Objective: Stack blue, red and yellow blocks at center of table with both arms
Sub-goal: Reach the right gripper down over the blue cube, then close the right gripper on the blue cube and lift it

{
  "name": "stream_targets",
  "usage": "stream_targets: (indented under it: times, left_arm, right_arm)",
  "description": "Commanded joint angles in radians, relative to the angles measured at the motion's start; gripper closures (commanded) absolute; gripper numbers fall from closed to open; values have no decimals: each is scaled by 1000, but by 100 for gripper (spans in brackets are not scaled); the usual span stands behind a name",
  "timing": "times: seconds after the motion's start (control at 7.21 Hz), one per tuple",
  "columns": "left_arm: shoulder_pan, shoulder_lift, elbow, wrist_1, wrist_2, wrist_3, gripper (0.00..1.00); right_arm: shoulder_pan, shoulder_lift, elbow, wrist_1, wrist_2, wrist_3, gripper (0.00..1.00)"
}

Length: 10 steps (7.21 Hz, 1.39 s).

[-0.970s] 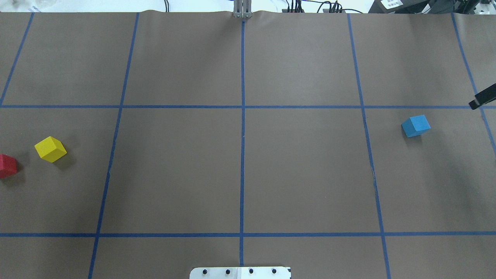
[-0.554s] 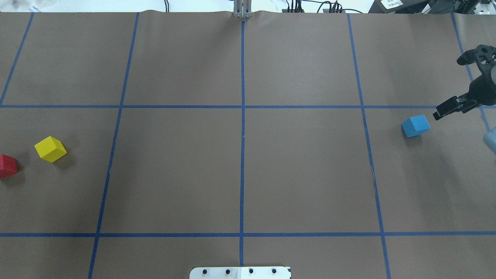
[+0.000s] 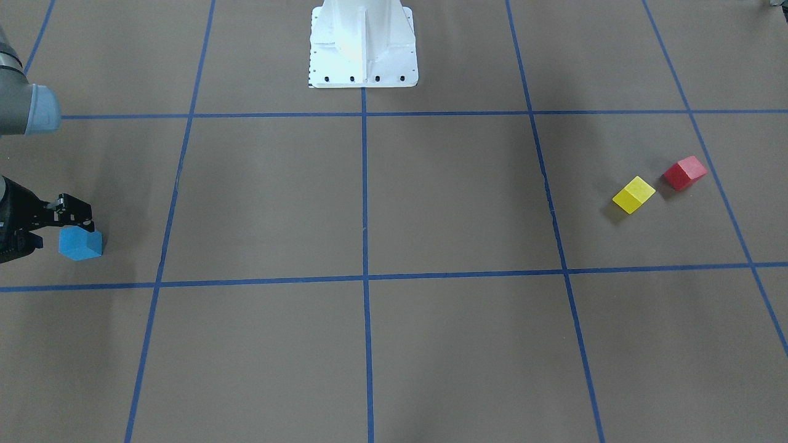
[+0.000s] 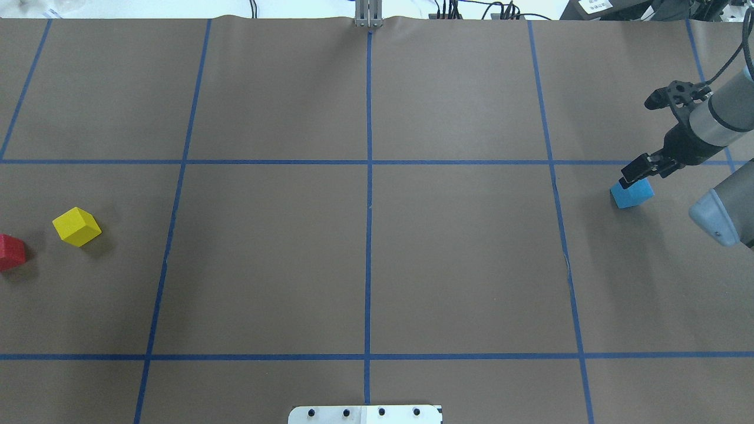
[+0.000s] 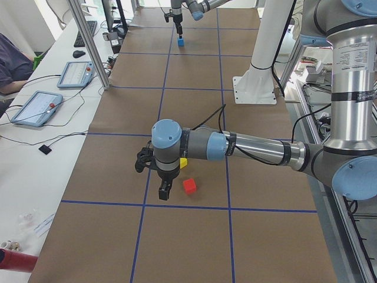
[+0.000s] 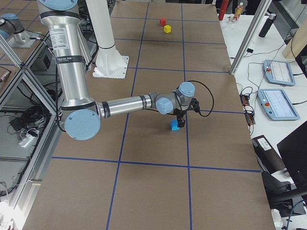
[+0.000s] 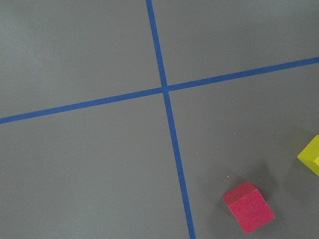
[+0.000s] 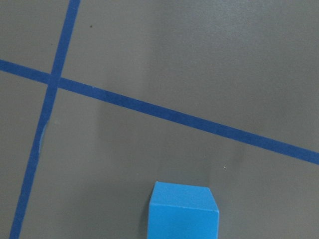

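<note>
The stack at the center of the table starts with the blue block (image 4: 632, 194), so the robot's right gripper needs to grab the block by its flat sides next.
The blue block (image 4: 632, 194) lies at the table's right; it also shows in the front view (image 3: 80, 243) and at the bottom edge of the right wrist view (image 8: 183, 211). My right gripper (image 4: 639, 172) hangs just above its far side, fingers apart, holding nothing. The yellow block (image 4: 76, 227) and the red block (image 4: 10, 252) lie close together at the far left. My left gripper (image 5: 164, 190) hovers beside the red block (image 5: 189, 186); it shows only in the left side view, so I cannot tell if it is open. The left wrist view shows the red block (image 7: 247, 206).
Blue tape lines (image 4: 369, 206) cross at the table's centre. The robot's white base plate (image 4: 365, 414) sits at the near edge. Teach pendants (image 5: 35, 106) and metal posts (image 5: 88, 41) stand on the side bench beyond the far edge.
My right arm has come in from the right edge and moved left and down, until its fingers are just above the blue block. The blocks have not moved.
</note>
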Motion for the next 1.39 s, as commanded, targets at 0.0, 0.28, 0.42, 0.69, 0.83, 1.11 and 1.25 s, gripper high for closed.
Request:
stream_targets:
  times: [0.0,0.28,0.42,0.69,0.83,1.11,1.25]
  left_arm:
    - [0,0,1,0,-1,0,0]
    - [0,0,-1,0,-1,0,0]
    - [0,0,-1,0,-1,0,0]
    - [2,-3,-1,0,-1,0,0]
    - [0,-3,-1,0,-1,0,0]
    - [0,-2,-7,0,-1,0,0]
    - [0,-2,-12,0,-1,0,0]
  right_arm:
    - [-8,8,-28,4,-4,-2,1]
    - [-21,12,-54,5,-33,-4,1]
    - [-46,21,-60,-6,-41,-2,1]
    - [-52,21,-72,-4,-45,0,34]
    - [-51,21,-72,0,-47,-5,87]
    - [-16,27,-42,-3,-38,-4,100]
    - [29,81,-2,-103,0,1,100]
